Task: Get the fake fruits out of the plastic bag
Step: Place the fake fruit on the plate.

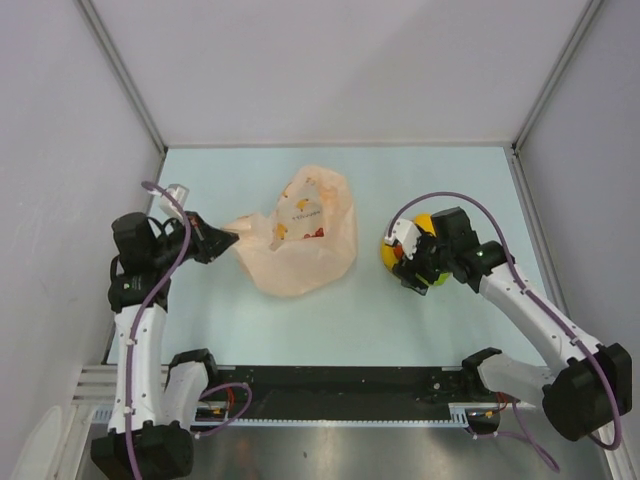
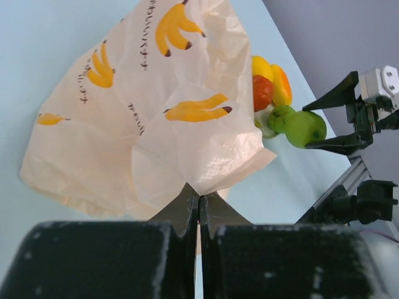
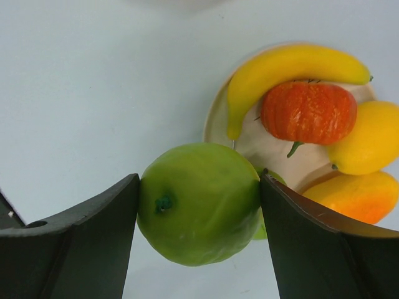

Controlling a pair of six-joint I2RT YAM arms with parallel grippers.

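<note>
My right gripper should keep holding the green apple [image 3: 193, 218] for now and first lower it about 6 cm and move it about 3 cm outward, before letting go. The apple is still mostly outside the plate's near rim, so if released now it would come down onto the table.
The peach plastic bag [image 1: 300, 235] with banana prints lies mid-table, and a red shape [image 1: 318, 234] shows through it. My left gripper [image 1: 226, 240] is shut on the bag's [image 2: 143, 106] left corner, with the film pinched between the tips [image 2: 199, 198]. My right gripper [image 3: 199, 176] is shut on a green apple [image 3: 193, 218], just above the near rim of a cream plate [image 3: 249, 146]. On the plate lie a banana [image 3: 287, 68], a red-orange fruit [image 3: 308, 112], a lemon [image 3: 368, 140] and an orange fruit [image 3: 358, 196]. The left wrist view shows the apple [image 2: 305, 128] beyond the bag.
Grey walls with metal posts [image 1: 120, 70] close the table on three sides. A black rail [image 1: 340, 385] with both arm bases runs along the near edge. The plate's pile of fruits [image 1: 425, 225] sits right of the bag, under the right wrist.
</note>
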